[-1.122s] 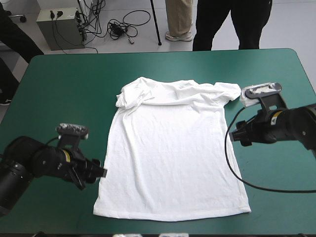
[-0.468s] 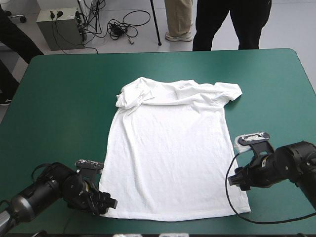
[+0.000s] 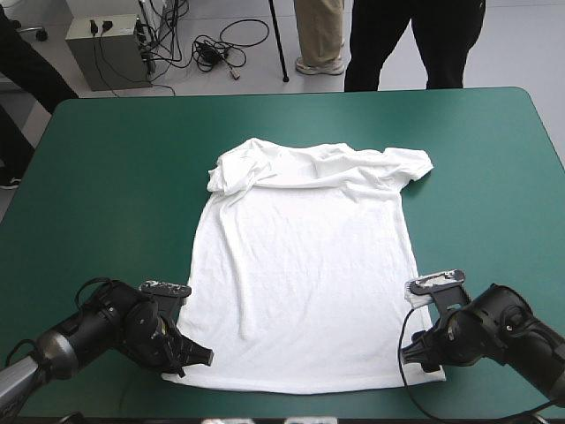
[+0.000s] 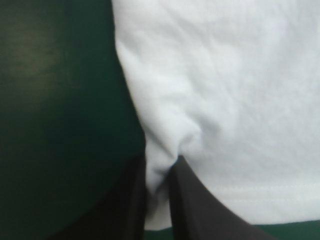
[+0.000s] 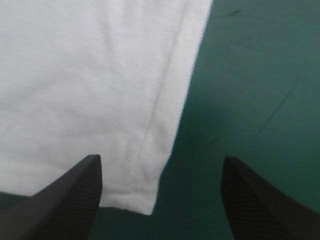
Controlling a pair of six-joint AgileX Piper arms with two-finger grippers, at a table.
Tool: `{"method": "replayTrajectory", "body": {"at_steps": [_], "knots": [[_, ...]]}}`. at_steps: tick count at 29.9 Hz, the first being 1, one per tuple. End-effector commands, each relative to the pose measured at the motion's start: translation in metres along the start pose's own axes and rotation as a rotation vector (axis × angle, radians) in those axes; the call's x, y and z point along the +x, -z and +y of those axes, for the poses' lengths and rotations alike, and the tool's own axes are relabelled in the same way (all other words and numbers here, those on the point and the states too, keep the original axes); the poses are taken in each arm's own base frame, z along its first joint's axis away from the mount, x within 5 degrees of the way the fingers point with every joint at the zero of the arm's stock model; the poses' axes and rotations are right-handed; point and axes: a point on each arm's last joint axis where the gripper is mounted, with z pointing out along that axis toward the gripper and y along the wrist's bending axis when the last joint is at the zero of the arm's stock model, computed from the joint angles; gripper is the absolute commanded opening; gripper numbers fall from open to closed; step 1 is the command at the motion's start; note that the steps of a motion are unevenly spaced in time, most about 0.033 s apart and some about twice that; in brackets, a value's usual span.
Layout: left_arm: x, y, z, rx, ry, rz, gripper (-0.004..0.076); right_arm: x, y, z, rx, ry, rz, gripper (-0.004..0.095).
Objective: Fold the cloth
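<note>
My right gripper needs to pick up the T-shirt by its hem corner (image 3: 434, 374) next, because the middle of the T-shirt (image 3: 309, 265) lies spread flat on the tabletop.
The white T-shirt (image 3: 309, 265) lies spread flat on the table, collar toward the far edge and hem toward the near edge. One sleeve at the far left is folded in on itself. My left gripper (image 3: 201, 358) sits at the hem's left corner. In the left wrist view its black fingers (image 4: 159, 175) are all but shut, with a pinched ridge of T-shirt (image 4: 225, 100) between them. My right gripper (image 3: 415, 358) is at the hem's right corner. It stands open (image 5: 161, 159), and the T-shirt's (image 5: 90, 75) corner and side edge lie between its fingers on the cover.
Broad strips of teal-green cover (image 3: 106, 177) show on both sides of the T-shirt. The table's near edge runs close behind both grippers.
Both arms have come down toward the near edge, to the hem's two corners. The left gripper has shut on the left corner, bunching the cloth; the right one stays open.
</note>
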Motion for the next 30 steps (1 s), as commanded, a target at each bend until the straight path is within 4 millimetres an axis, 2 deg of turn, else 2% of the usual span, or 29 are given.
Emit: {"method": "replayTrajectory", "body": {"at_steps": [1,6,8,12,17,19,24,27,30], "knots": [[-0.008,-0.008,-0.006,0.054,0.016,-0.066,-0.0010,0.003,-0.004,0.000,0.051,-0.022,-0.042,0.0631],[-0.009,-0.008,-0.007,0.064,0.019,-0.084,-0.0009,0.017,-0.024,0.008,-0.022,-0.090,-0.016,0.0630],[-0.010,-0.008,-0.007,0.068,0.030,-0.089,-0.0009,0.015,-0.025,0.011,-0.048,-0.114,-0.029,0.0623],[-0.010,-0.008,-0.007,0.068,0.030,-0.089,-0.0009,0.013,-0.028,0.012,-0.044,-0.107,-0.020,0.0519],[-0.010,-0.008,-0.008,0.071,0.030,-0.097,-0.0009,0.012,-0.043,0.016,-0.035,-0.105,0.042,0.0448],[-0.010,-0.008,-0.008,0.071,0.030,-0.097,-0.0009,0.013,-0.049,0.019,-0.045,-0.099,0.079,0.0353],[-0.013,-0.008,-0.008,0.079,0.031,-0.121,-0.0009,0.011,-0.058,0.024,-0.075,-0.055,0.114,-0.0018],[-0.016,-0.007,-0.009,0.091,0.006,-0.164,-0.0009,0.006,-0.058,0.026,-0.086,-0.053,0.077,-0.0017],[-0.022,-0.002,-0.011,0.091,-0.023,-0.205,-0.0009,-0.005,-0.049,0.025,-0.067,-0.020,0.030,-0.0017]]}}
